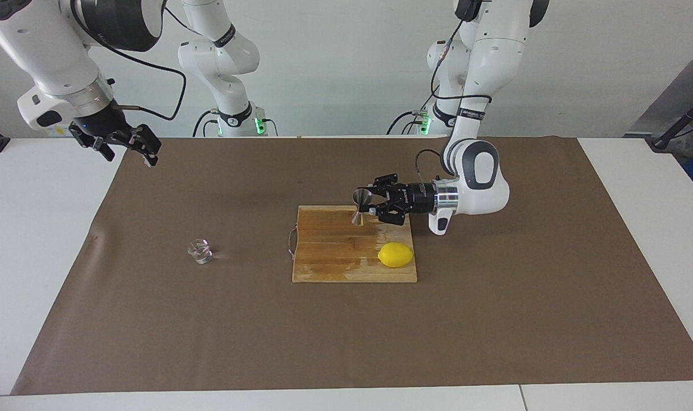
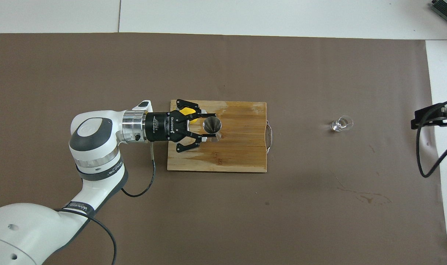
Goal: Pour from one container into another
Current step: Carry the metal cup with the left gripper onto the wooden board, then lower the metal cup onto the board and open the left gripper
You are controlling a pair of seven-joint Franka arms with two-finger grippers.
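Note:
My left gripper should keep hold of the steel jigger (image 2: 211, 126), because the jigger is hanging above the wooden cutting board (image 2: 222, 134). It should first lower the jigger about 8 cm and move it about 3 cm toward the board's handle, then let go.
A steel hourglass jigger (image 1: 360, 206) (image 2: 211, 126) stands upright in my left gripper (image 1: 366, 207) (image 2: 208, 127), which is shut on its waist and reaches in level over the wooden cutting board (image 1: 335, 262). The jigger's foot hangs clear above the middle of the board. The small clear glass cup (image 1: 200, 251) (image 2: 342, 123) stands alone on the brown mat toward the right arm's end. My right gripper (image 1: 127, 149) (image 2: 431, 118) waits open, raised over the mat's edge at that end, well away from the cup.
A yellow lemon (image 1: 395, 254) lies on the cutting board (image 2: 238, 147), at its corner farthest from the robots toward the left arm's end. In the overhead view my left gripper covers most of the lemon (image 2: 188, 111). A brown mat (image 1: 346, 331) covers the table.

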